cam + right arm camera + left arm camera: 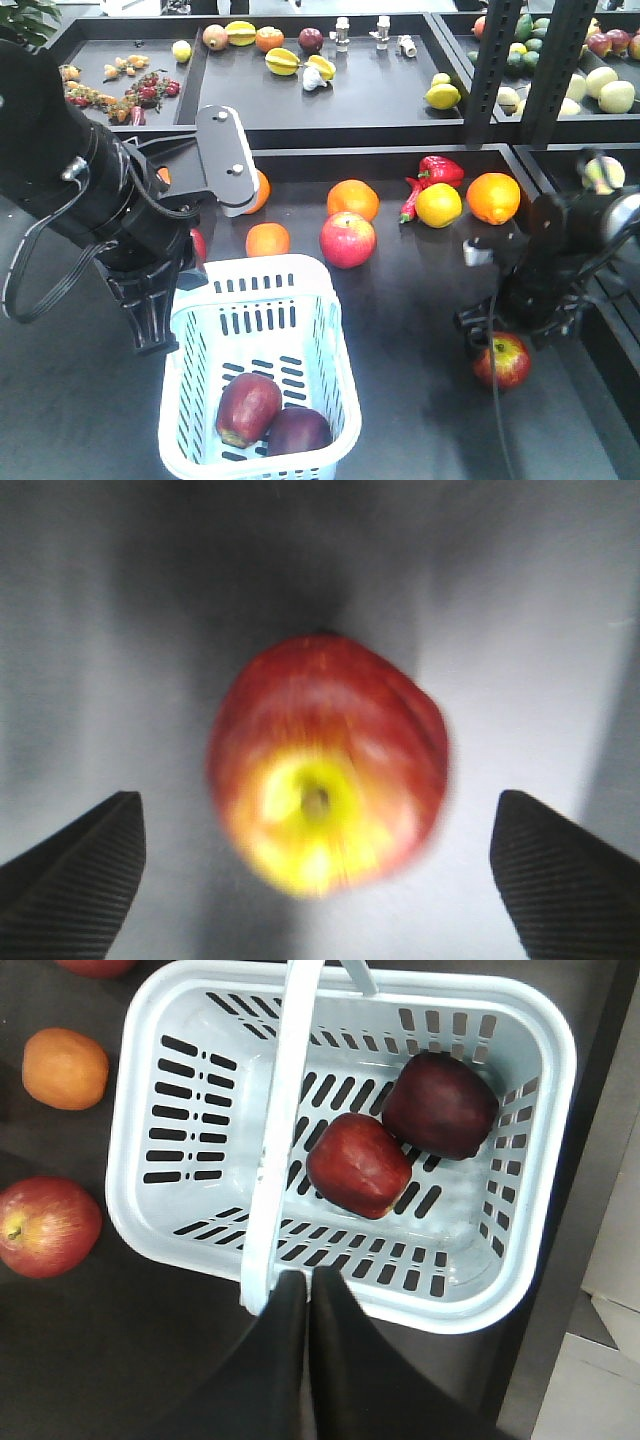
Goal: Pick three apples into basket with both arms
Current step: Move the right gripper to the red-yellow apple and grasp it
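I will next grab the red apple by its rounded sides with my right gripper, to add the third apple to the basket.
The pale blue-white basket [325,330] [540,1160] stands at the table's front with two dark apples in it: a maroon one [247,407] [358,1165] and an almost purple one [297,430] [440,1103]. My left gripper [150,325] [308,1282] is shut with nothing in it, its tips over the basket's rim beside the white handle [285,1120]. A third apple [502,361] [330,760], red with a yellow patch, lies on the table at the right. Just above it my right gripper [500,335] [315,810] is open, one finger on either side, apart from it.
A lighter pinkish-red apple [347,240] [45,1227], oranges [267,240] [352,198] [493,197], a lemon [438,205] and red peppers [435,172] lie behind the basket. Black trays of fruit [300,95] line the back. A black post [495,70] rises at the right.
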You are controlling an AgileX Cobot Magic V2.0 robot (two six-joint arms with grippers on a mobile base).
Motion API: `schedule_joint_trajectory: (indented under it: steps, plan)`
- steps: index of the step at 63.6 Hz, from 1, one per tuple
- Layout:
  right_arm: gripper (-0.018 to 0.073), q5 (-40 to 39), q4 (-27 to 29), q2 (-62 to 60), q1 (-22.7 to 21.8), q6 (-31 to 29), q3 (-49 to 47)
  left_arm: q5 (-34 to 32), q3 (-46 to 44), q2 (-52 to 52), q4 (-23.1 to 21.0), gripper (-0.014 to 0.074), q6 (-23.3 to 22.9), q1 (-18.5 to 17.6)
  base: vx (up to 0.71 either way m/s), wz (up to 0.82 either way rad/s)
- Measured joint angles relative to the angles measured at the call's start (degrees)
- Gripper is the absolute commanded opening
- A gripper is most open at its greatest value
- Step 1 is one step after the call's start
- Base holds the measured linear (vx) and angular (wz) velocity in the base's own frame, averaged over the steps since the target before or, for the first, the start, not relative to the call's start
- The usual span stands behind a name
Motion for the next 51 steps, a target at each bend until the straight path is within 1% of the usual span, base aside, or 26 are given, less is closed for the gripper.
schedule_joint_trajectory:
  steps: [8, 13, 27, 35, 42, 51]
  plan:
    - [0.0652, -0.1, 0.0, 3.0, 0.0, 0.2, -0.1, 0.0, 0.0, 0.0, 0.0, -0.0006, 0.0, 0.0, 0.0, 0.0]
    - [0.0627, -0.5, -0.1, 4.2, 0.0, 0.2, -0.1, 0.0, 0.0, 0.0, 0.0, -0.0006, 0.0, 0.0, 0.0, 0.0]
    - [0.0482, -2.0, -0.1, 4.5, 0.0, 0.2, -1.0, 0.0, 0.0, 0.0, 0.0, -0.0006, 0.0, 0.0, 0.0, 0.0]
    - [0.0424, -2.0, -0.1, 4.4, 0.0, 0.2, -1.8, 0.0, 0.0, 0.0, 0.0, -0.0006, 0.0, 0.0, 0.0, 0.0]
    - [0.0396, -1.5, -0.1, 3.4, 0.0, 0.2, -1.9, 0.0, 0.0, 0.0, 0.0, -0.0006, 0.0, 0.0, 0.0, 0.0]
    - [0.0393, -0.8, 0.7, 0.4, 0.0, 0.2, -1.9, 0.0, 0.0, 0.0, 0.0, -0.0006, 0.0, 0.0, 0.0, 0.0]
